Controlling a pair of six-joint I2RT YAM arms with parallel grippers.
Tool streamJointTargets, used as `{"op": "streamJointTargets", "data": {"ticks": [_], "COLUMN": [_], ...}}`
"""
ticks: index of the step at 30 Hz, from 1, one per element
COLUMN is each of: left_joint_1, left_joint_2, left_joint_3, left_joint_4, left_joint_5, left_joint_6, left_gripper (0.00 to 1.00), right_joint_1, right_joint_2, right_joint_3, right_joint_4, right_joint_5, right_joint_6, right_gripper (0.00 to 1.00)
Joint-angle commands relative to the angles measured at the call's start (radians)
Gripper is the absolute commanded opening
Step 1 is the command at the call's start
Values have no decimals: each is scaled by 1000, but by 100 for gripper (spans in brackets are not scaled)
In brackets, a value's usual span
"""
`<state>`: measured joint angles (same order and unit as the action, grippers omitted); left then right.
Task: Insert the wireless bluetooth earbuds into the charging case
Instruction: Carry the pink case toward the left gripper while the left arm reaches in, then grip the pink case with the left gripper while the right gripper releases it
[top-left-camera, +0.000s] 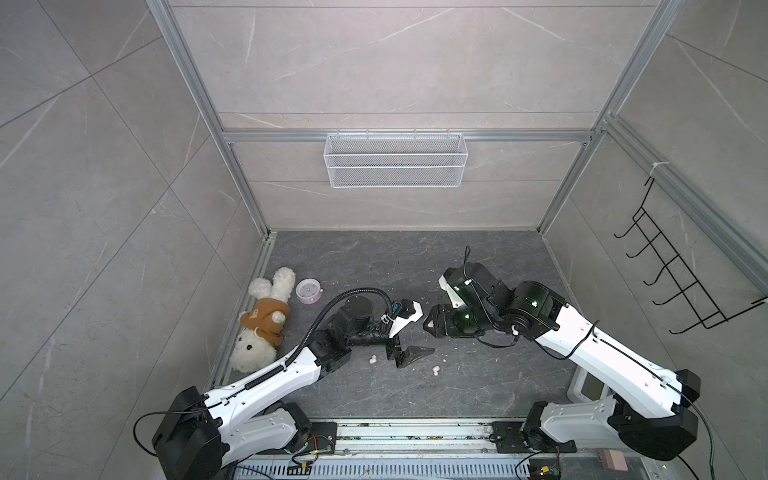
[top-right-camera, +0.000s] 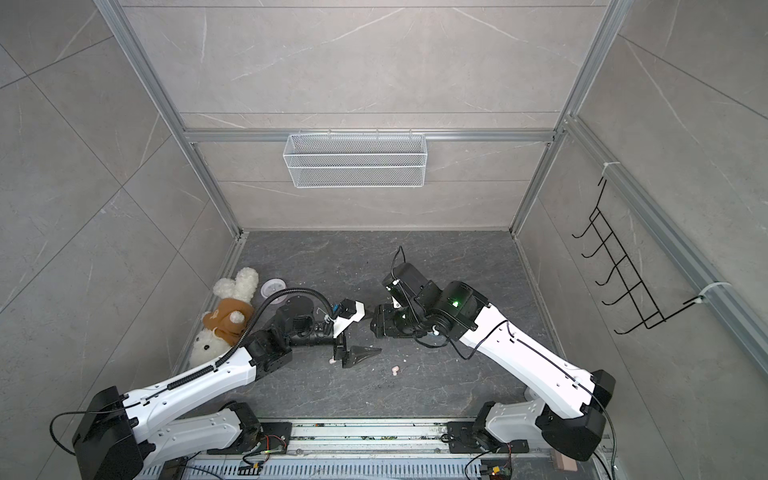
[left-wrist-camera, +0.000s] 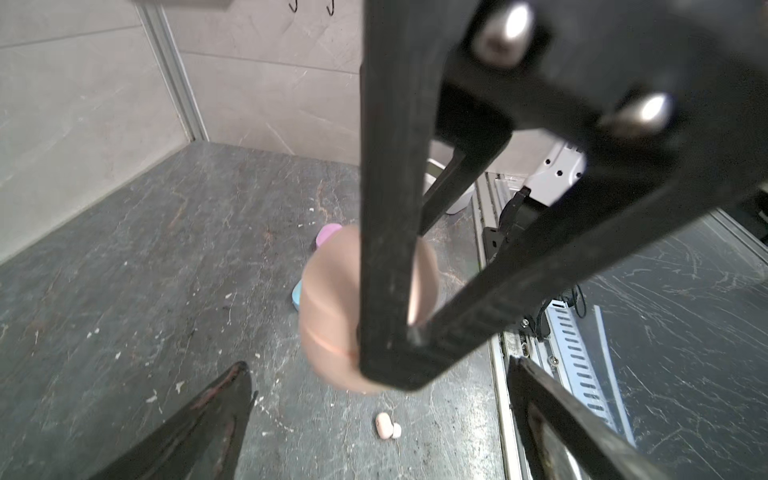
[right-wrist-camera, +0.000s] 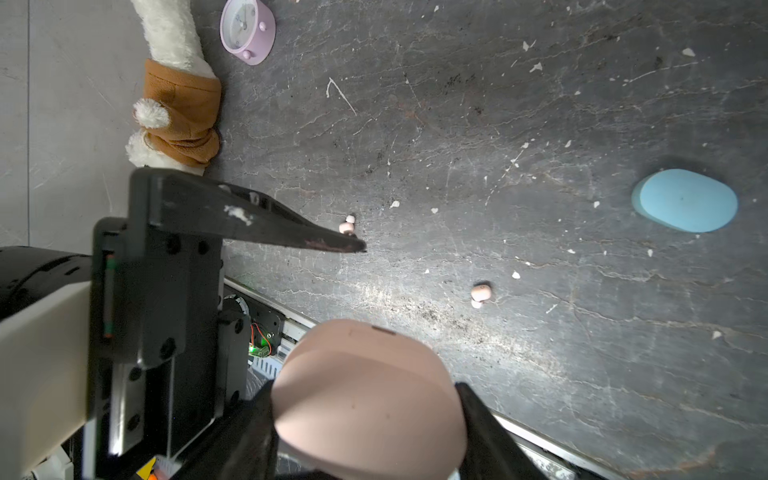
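My left gripper grabs the base of the charging case (right-wrist-camera: 365, 386) next. That leaves the lid free to open for putting the earbuds in.
My right gripper (right-wrist-camera: 368, 419) is shut on a peach-pink oval charging case (right-wrist-camera: 365, 386), lid closed, held above the floor; in both top views it hangs mid-floor (top-left-camera: 432, 322) (top-right-camera: 376, 320). The left gripper (top-left-camera: 411, 357) (top-right-camera: 357, 355) (left-wrist-camera: 390, 432) stands open well above the floor, facing the right one. Two peach-pink earbuds lie on the floor: one (top-left-camera: 372, 360) (top-right-camera: 331, 360) (right-wrist-camera: 347, 224) below a left finger, the other (top-left-camera: 435, 370) (top-right-camera: 395, 370) (left-wrist-camera: 388, 424) (right-wrist-camera: 480, 293) a little right of it. The held case (left-wrist-camera: 328, 307) looms blurred in the left wrist view.
A light blue case (right-wrist-camera: 685, 200) lies shut on the floor, a lilac case (left-wrist-camera: 328, 233) beyond it. Plush rabbit (top-left-camera: 262, 320) and lilac alarm clock (top-left-camera: 308, 291) sit at the left wall. Wire basket (top-left-camera: 395, 160) on the back wall, hook rack (top-left-camera: 685, 282) on the right.
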<state>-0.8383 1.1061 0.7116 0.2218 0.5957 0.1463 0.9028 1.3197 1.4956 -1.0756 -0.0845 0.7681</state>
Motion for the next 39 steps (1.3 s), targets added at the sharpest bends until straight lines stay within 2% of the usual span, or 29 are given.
{"op": "streamJointTargets", "data": {"ticks": [1,4,11,22,39], "left_joint_1": [-5,-7,-10,-10,-12], "left_joint_2": [6,4,14,28,47], "left_joint_3": [40,50,66,94,121], "left_joint_4": [55,42,30,3,-18], "left_joint_5": [59,75,99,133,162], "left_joint_6": [72,81,89,97,101], "left_gripper": [96,93,82,64,49], "right_joint_1": [-1,-1,-1,-1,-1], "right_joint_2": [-19,-24,-33,-54,-56], "right_joint_3": [-12,-20,-29,-45,-43], "right_joint_4": [35,55,97,117,131], "right_joint_5": [-22,-32,-87,-101,-105], "right_joint_6": [11,17,8,4,8], "right_gripper": [62,63,63,63,63]}}
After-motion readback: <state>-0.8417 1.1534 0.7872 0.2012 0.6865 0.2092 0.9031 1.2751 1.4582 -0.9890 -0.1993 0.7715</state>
